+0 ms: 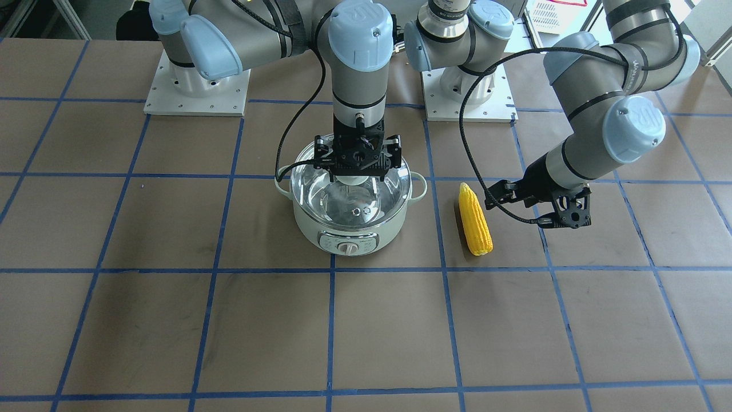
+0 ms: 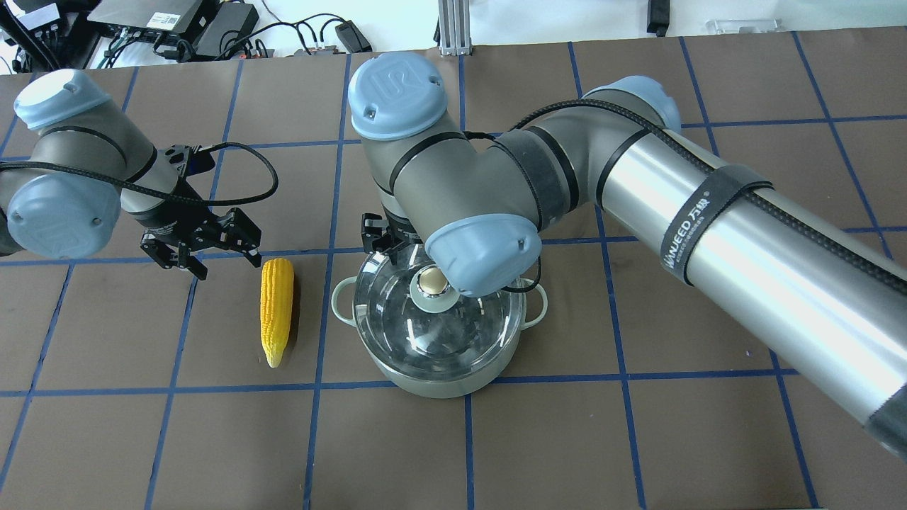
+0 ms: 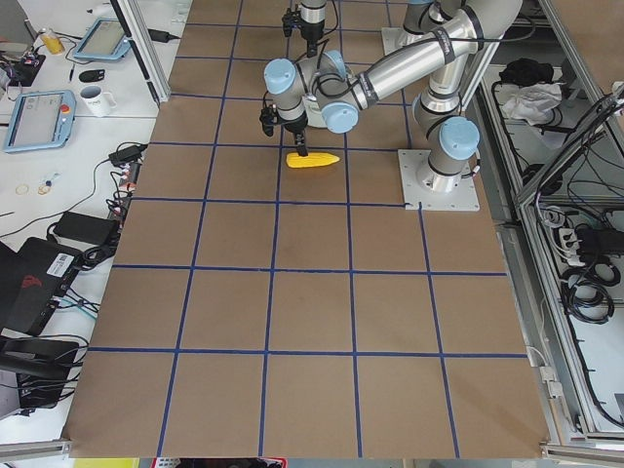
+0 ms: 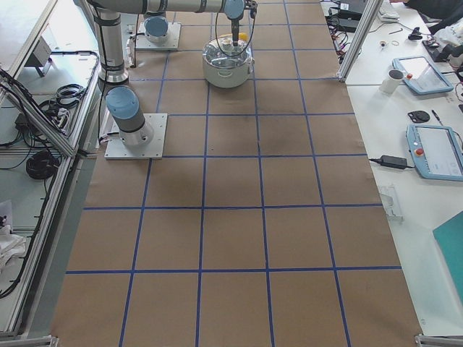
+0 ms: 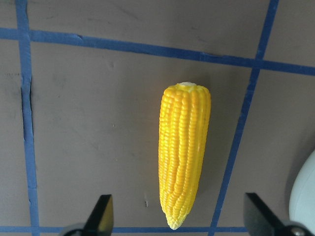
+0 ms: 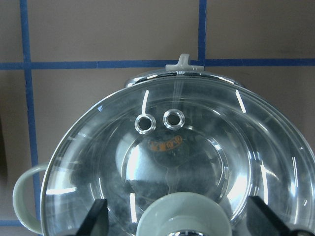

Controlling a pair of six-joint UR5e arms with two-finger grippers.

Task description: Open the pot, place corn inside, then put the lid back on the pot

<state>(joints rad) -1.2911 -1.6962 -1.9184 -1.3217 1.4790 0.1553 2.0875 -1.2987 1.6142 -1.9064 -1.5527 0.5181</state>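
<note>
My left gripper grabs the yellow corn (image 1: 478, 241) around its middle next, to put the corn inside the pot (image 1: 349, 243).
The pale green pot (image 1: 349, 243) stands mid-table with the glass lid (image 1: 354, 203) on it; both also show in the overhead view, the pot (image 2: 439, 382) and the lid (image 2: 460, 340). My right gripper (image 1: 357, 174) is open, one finger on each side of the lid's knob (image 6: 177, 219) and clear of it. The yellow corn (image 2: 276, 312) lies on the table to the pot's right, pointed end toward my base. My left gripper (image 2: 227, 268) is open and empty, above the table beside the corn (image 5: 183, 152).
Blue tape lines divide the brown table (image 2: 567, 439) into squares. Two base plates (image 1: 197, 94) stand at my side of the table. A black cable (image 1: 474, 166) loops off the left wrist near the corn. Desks with tablets (image 4: 427, 148) flank the table's far side.
</note>
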